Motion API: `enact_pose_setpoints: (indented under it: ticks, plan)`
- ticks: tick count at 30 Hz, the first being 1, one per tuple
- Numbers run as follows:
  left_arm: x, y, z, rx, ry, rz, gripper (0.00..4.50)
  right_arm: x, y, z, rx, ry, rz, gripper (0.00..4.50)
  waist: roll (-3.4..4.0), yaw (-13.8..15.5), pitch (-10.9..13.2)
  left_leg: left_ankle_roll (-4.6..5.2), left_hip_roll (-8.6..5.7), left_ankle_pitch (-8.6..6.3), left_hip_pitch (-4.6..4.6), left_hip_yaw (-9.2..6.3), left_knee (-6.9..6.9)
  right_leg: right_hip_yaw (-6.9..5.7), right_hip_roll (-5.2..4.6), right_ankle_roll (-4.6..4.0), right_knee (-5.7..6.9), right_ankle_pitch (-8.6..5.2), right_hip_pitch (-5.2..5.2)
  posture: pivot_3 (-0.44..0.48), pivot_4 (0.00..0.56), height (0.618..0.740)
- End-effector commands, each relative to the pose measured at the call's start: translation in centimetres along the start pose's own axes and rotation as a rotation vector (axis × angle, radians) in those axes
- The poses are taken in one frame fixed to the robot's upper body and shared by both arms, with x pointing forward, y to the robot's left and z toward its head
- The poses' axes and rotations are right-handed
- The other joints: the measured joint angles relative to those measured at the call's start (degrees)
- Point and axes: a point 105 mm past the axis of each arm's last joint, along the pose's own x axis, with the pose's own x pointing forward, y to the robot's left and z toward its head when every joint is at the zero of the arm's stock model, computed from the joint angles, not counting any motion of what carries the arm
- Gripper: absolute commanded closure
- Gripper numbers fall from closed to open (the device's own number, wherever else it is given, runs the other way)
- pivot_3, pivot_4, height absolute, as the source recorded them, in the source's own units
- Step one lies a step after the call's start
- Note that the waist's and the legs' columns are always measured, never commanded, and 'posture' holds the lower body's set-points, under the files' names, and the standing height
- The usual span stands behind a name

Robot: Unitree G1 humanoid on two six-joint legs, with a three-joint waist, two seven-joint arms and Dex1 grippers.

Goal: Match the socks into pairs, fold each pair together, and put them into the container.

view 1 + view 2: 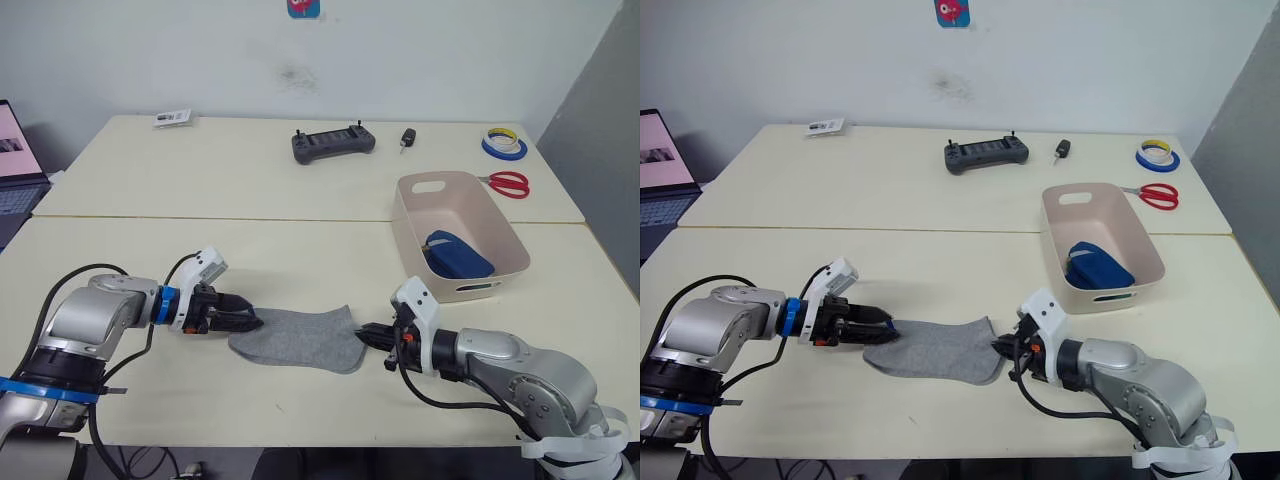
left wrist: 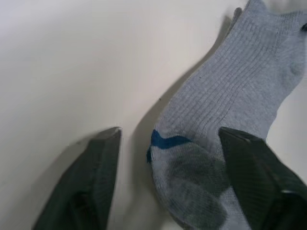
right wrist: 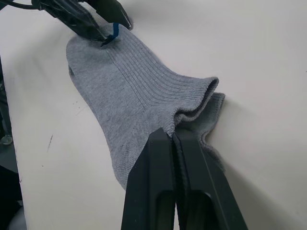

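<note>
I will next smooth the grey socks (image 1: 248,346) (image 2: 192,189) flat, and then grab them by their cuff end with my right gripper. Then I can fold the matched pair together.
Grey socks (image 1: 300,340) with a blue mark lie flat near the table's front edge, one stacked on the other (image 3: 129,96). My left gripper (image 1: 250,322) is open at the toe end, and the toe lies between its spread fingers (image 2: 91,182). My right gripper (image 1: 368,333) is shut on the cuff edge of the grey socks (image 3: 172,136). The container (image 1: 405,225), a pale beige bin, stands to the right with a folded blue pair (image 1: 457,255) inside.
On the far table lie a black controller (image 1: 333,143), a key fob (image 1: 407,137), tape rolls (image 1: 504,143), red scissors (image 1: 508,183) and a small card (image 1: 173,118). A laptop (image 1: 15,160) sits at the left edge.
</note>
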Motion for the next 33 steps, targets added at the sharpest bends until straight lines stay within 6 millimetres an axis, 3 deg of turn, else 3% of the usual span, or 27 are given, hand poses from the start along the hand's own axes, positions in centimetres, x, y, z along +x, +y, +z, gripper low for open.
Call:
enact_pose_setpoints:
  ticks: [1,6,9,12,14,15,18,20,23,27,28,33]
  plan:
    - [-1.8,0.1,1.3,0.049,-0.05,0.053,0.08,-0.1,0.0,0.6,-0.031,-0.016,-0.005,4.5,0.0,0.0,0.0,0.0,0.01,0.0,0.0,0.0,0.0,0.0,0.0,0.0,0.01,0.0,-0.01,0.0,0.15,0.74]
    - [-3.1,-0.8,2.0,0.131,-0.103,0.061,0.01,-0.3,-0.2,0.5,-0.065,-0.012,-0.026,4.5,0.01,0.0,0.0,0.0,0.0,0.0,0.0,0.01,0.0,0.01,-0.01,0.0,-0.01,0.0,-0.01,0.0,0.15,0.74]
    - [-3.2,-1.7,2.0,0.157,-0.134,0.049,0.0,-0.4,-0.1,0.7,-0.085,-0.016,-0.02,3.79,0.0,0.0,0.0,0.0,0.0,0.0,0.0,0.01,-0.01,0.01,-0.04,0.0,-0.01,0.0,-0.01,0.0,0.15,0.74]
    - [-3.3,-2.3,2.8,0.184,-0.193,0.058,0.0,-0.8,-0.4,0.8,-0.105,-0.013,-0.033,2.77,0.0,0.1,0.0,0.0,0.01,0.0,0.0,0.01,-0.01,0.0,-0.05,0.0,-0.01,0.0,0.0,0.0,0.15,0.74]
    - [-3.5,-2.7,3.4,0.208,-0.226,0.057,0.4,-1.7,-0.4,1.5,-0.152,-0.03,-0.016,2.08,0.0,0.1,0.0,0.0,0.01,0.0,0.0,0.0,0.0,-0.02,-0.05,0.0,-0.01,0.0,0.02,0.0,0.15,0.74]
    - [-3.6,-3.1,3.6,0.222,-0.227,0.047,0.65,-2.2,-0.3,2.0,-0.179,-0.044,-0.004,2.07,0.0,0.1,0.0,0.0,0.0,0.0,0.0,0.0,0.01,-0.02,-0.06,0.0,-0.01,0.0,0.03,0.0,0.15,0.74]
    - [-2.9,-4.2,3.8,0.27,-0.22,0.013,1.61,-2.8,0.8,3.3,-0.256,-0.098,0.068,2.07,0.0,0.1,0.0,0.0,-0.01,0.0,0.01,0.02,0.0,-0.02,-0.06,0.0,-0.06,0.0,0.06,0.0,0.15,0.74]
    - [-1.6,-4.7,3.9,0.293,-0.221,-0.005,2.2,-1.9,1.0,3.8,-0.276,-0.134,0.068,2.07,0.0,0.0,0.0,0.0,0.02,0.0,0.03,0.0,-0.01,-0.03,-0.05,0.0,-0.05,0.0,0.07,0.0,0.15,0.74]
    - [0.2,-4.9,3.1,0.335,-0.18,-0.017,3.26,0.0,1.1,2.9,-0.312,-0.098,0.077,2.69,0.0,0.0,0.0,0.0,0.02,0.0,0.08,0.01,-0.01,0.0,-0.01,0.0,-0.02,0.0,0.08,0.0,0.15,0.74]
    - [1.1,-4.2,0.9,0.354,-0.108,-0.009,4.5,3.0,1.0,1.9,-0.325,-0.065,0.079,4.05,-0.01,-0.2,0.0,-0.01,0.0,0.0,0.07,0.05,-0.01,0.06,0.0,0.0,-0.02,0.0,0.04,0.0,0.15,0.74]
    - [1.1,-4.0,0.5,0.347,-0.098,-0.003,4.5,3.5,1.0,1.7,-0.33,-0.054,0.083,4.44,0.0,-0.1,0.0,-0.01,0.02,0.0,0.06,0.03,-0.01,0.04,0.0,-0.01,-0.02,0.0,0.03,0.0,0.15,0.74]
    - [0.7,-2.6,-2.5,0.292,-0.024,0.043,4.5,4.9,0.7,-0.8,-0.326,0.039,0.094,4.48,0.0,0.1,0.0,-0.01,0.0,0.0,0.05,0.02,0.0,0.01,-0.03,-0.01,-0.03,0.0,0.04,0.0,0.15,0.74]
